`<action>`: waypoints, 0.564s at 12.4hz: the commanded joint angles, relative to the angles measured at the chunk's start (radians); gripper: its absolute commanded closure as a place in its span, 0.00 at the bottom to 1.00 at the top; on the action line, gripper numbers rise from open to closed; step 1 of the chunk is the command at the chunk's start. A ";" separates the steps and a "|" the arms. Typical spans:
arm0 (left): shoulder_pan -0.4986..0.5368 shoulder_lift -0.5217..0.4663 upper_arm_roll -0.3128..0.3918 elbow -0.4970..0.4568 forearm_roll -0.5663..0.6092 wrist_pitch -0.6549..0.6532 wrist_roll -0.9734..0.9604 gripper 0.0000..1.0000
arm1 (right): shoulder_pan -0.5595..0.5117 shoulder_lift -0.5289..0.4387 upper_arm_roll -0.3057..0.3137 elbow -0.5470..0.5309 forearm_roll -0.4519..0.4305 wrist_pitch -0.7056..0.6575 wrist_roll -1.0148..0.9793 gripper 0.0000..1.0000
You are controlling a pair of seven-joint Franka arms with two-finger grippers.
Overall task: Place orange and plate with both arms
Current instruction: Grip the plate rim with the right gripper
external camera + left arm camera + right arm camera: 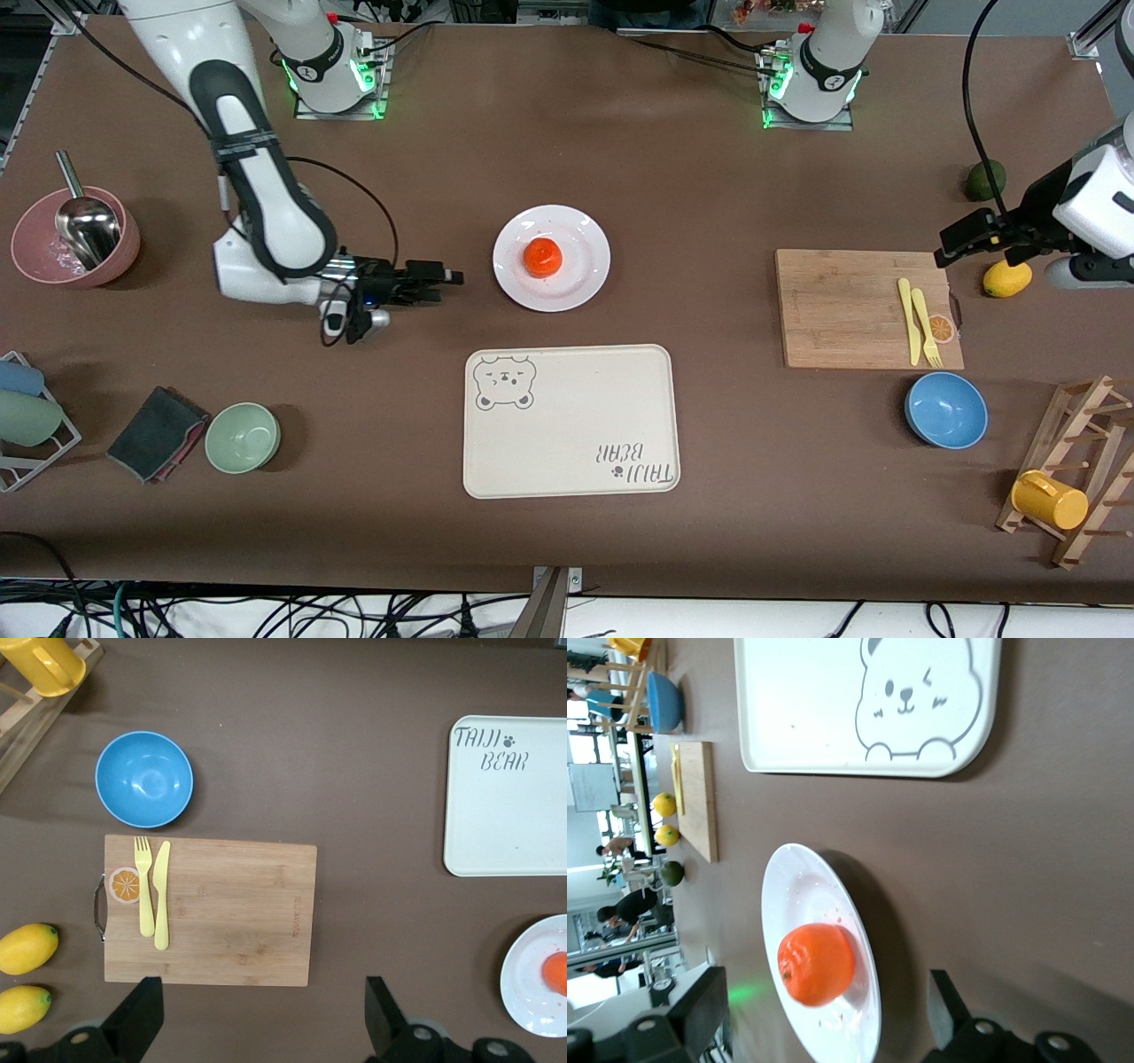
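I should grab the white plate by its rim [496, 256] with my right gripper next. Then I can place the orange and plate on the tray [570, 421].
The orange [541, 257] rests on the white plate [580, 266] in the middle of the table, farther from the front camera than the cream tray. My right gripper [445, 278] hovers low beside the plate, toward the right arm's end, open and pointing at it. In the right wrist view the orange [817, 963] and plate [799, 886] lie just ahead of the open right gripper [824, 1014]. My left gripper [950, 247] is open above the cutting board's corner. The left wrist view shows the left gripper [263, 1020] empty at the cutting board, with the plate [530, 979] at the view's edge.
The bear-print tray [567, 421] lies nearer the front camera than the plate. A cutting board [850, 306] with yellow cutlery, a blue bowl [946, 409], two lemons [1006, 278] and a mug rack [1063, 478] are at the left arm's end. A pink bowl [35, 257] and a green bowl [243, 437] are at the right arm's end.
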 commanded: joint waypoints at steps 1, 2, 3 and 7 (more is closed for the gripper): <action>0.023 -0.020 -0.048 -0.028 0.016 0.017 0.026 0.00 | 0.054 0.051 -0.006 -0.015 0.166 0.040 -0.114 0.01; 0.029 -0.021 -0.053 -0.030 0.017 0.026 0.026 0.00 | 0.074 0.069 -0.006 -0.015 0.226 0.057 -0.153 0.01; 0.046 -0.021 -0.075 -0.030 0.054 0.048 0.026 0.00 | 0.094 0.077 -0.006 -0.015 0.250 0.085 -0.165 0.02; 0.061 -0.023 -0.119 -0.025 0.135 0.042 0.024 0.00 | 0.132 0.094 -0.006 -0.012 0.271 0.129 -0.162 0.08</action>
